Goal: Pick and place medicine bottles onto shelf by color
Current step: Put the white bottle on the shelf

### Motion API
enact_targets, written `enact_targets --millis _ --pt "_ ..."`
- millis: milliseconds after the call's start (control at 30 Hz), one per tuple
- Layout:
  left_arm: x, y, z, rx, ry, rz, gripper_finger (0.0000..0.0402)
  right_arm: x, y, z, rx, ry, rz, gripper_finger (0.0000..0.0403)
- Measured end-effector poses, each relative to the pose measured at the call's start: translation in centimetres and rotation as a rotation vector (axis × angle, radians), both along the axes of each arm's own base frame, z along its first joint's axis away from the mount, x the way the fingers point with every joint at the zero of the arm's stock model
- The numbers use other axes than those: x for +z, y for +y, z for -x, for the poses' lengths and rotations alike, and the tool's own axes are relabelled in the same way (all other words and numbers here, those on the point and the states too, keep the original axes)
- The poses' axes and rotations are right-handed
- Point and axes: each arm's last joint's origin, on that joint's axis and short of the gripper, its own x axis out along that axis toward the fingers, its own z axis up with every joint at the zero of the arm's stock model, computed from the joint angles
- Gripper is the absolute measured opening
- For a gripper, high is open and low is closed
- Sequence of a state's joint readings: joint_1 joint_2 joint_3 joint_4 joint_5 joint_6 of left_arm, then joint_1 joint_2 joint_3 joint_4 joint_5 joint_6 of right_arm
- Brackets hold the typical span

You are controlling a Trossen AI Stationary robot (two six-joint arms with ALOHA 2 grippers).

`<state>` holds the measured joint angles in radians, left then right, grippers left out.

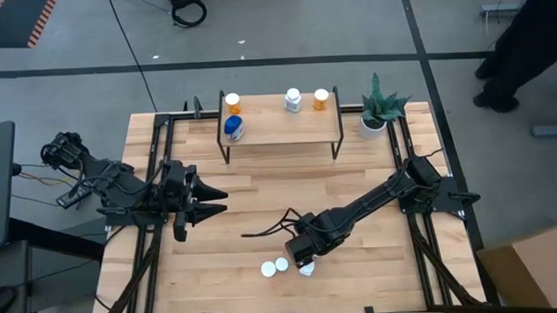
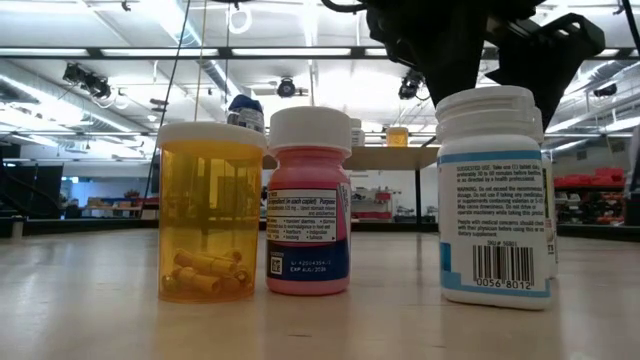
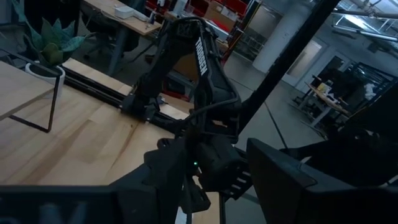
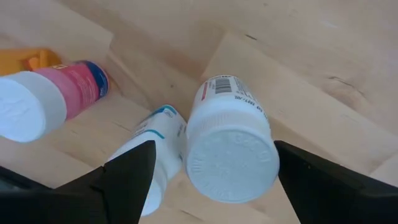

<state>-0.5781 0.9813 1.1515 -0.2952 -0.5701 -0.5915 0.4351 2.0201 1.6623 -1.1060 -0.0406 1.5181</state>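
Note:
My right gripper's fingers are above the wood beside the white bottle's ribbed cap, so closing now would catch it and it is time to close.
Three bottles stand upright near the table's front edge: an orange one, a pink-labelled one and a white one. A further white bottle with a blue-edged label stands close beside the white one. My right gripper hangs open above the white bottle's cap, one finger to each side, apart from it. My left gripper is open and empty at the table's left. The shelf at the far side bears two orange bottles, a white one and a blue one.
A potted green plant stands to the right of the shelf. A black cable loops in the air from the right arm's wrist. Bare tabletop lies between the shelf and the front bottles. A person's legs show beyond the table's far right corner.

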Motion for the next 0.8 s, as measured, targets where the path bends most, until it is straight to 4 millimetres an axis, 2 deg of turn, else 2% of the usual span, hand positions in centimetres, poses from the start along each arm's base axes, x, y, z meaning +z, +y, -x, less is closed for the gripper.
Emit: enact_targets --millis 367,800 --pt "-0.10 0.01 0.01 0.000 0.009 -0.005 0.0177 0.01 0.08 0.00 0.002 0.007 -0.023 0.0321" --pt "-0.10 0.01 0.01 0.000 0.009 -0.005 0.0175 0.01 0.07 0.00 0.002 0.007 -0.023 0.0222"
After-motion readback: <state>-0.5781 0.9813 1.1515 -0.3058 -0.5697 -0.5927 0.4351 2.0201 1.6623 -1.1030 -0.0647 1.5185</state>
